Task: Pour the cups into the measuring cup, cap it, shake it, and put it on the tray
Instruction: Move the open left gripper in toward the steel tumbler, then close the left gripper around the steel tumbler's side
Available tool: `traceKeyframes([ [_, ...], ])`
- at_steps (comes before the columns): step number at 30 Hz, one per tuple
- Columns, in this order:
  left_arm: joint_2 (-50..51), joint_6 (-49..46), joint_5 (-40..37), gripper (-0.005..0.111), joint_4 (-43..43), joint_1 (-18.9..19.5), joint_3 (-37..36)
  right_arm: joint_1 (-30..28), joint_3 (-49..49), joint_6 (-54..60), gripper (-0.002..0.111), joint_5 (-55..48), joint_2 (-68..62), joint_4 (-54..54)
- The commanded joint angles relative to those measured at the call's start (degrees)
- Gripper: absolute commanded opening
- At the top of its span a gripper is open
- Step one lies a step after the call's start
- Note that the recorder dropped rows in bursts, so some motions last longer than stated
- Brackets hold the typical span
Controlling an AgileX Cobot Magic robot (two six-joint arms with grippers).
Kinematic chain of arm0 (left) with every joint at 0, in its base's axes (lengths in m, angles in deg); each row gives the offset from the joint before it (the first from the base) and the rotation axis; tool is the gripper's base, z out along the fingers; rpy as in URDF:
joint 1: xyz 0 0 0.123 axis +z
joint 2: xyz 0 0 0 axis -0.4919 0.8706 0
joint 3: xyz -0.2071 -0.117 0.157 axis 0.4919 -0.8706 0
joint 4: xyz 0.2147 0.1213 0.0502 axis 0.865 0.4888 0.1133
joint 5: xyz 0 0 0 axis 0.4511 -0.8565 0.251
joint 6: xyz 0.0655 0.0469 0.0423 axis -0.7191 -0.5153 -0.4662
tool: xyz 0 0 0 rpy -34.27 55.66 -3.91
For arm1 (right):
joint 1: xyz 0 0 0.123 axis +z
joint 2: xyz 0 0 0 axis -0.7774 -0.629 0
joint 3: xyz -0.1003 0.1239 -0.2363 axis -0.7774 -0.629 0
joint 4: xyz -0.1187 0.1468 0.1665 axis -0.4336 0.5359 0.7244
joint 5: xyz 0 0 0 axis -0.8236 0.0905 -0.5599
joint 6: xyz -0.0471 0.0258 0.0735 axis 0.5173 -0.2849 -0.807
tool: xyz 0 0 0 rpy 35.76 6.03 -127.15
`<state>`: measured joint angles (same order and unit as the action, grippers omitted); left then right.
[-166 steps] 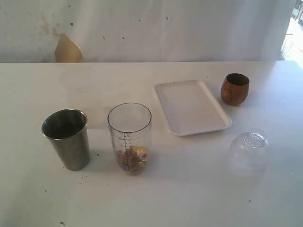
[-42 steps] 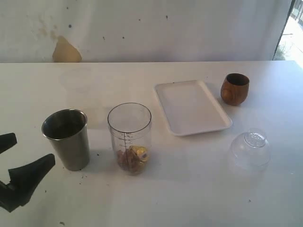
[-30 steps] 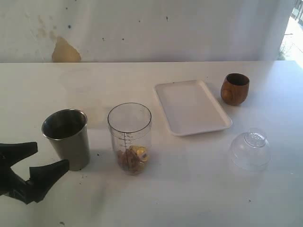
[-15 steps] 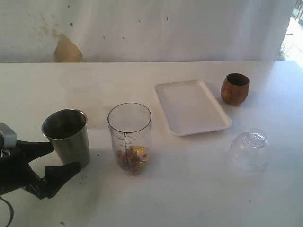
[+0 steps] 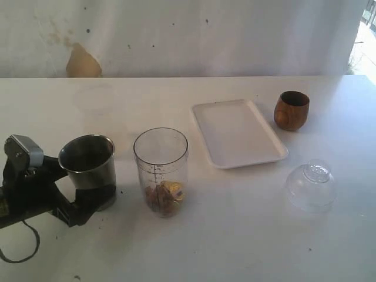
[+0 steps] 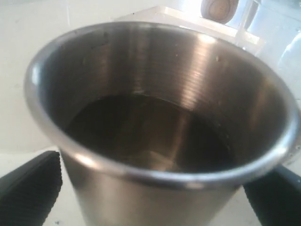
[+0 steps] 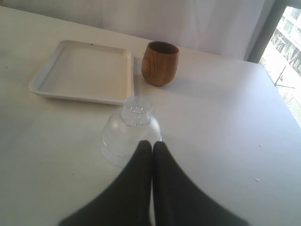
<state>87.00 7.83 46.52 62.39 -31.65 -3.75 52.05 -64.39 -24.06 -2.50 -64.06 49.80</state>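
Note:
I need to move my left gripper forward before it closes on the tumbler, because its fingers reach only the near part of the steel tumbler's side point(image 5: 101, 177) point(image 6: 150, 200).
The steel tumbler point(image 5: 88, 167) stands at the table's left, between the two fingers of my left gripper point(image 5: 88, 189), which is open. In the left wrist view the tumbler point(image 6: 155, 94) fills the frame, with a black finger low on each side of it and my left gripper point(image 6: 153, 188) spanning it. The measuring cup point(image 5: 161, 170) stands just right of it with brown and gold bits at its bottom. The wooden cup point(image 5: 291, 110) point(image 7: 160, 62) sits at the far right, beside the white tray point(image 5: 238, 135) point(image 7: 84, 70). My right gripper point(image 7: 151, 143) is shut and empty, and does not show in the exterior view.
A clear domed lid point(image 5: 310, 185) point(image 7: 131, 132) rests on the table at the right, just beyond my right gripper's tips. A white wall runs behind the table, and bright windows show at the far right.
My left gripper has slid right from the table's left edge until its fingers stand on either side of the steel tumbler. The tumbler has shifted slightly right. Nothing else on the table moved.

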Motion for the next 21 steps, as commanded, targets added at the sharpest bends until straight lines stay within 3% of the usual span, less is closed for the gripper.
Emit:
traceKeyframes([
  [1,0.1,-0.6,0.8,0.105,-0.9,-0.3,1.8,-0.4,-0.4,0.0,0.000,0.4,0.3,-0.1],
  [21,5.8,-0.8,1.4,0.105,-2.3,-2.2,7.4,-0.4,-0.4,0.0,0.000,0.4,0.3,-0.1],
])
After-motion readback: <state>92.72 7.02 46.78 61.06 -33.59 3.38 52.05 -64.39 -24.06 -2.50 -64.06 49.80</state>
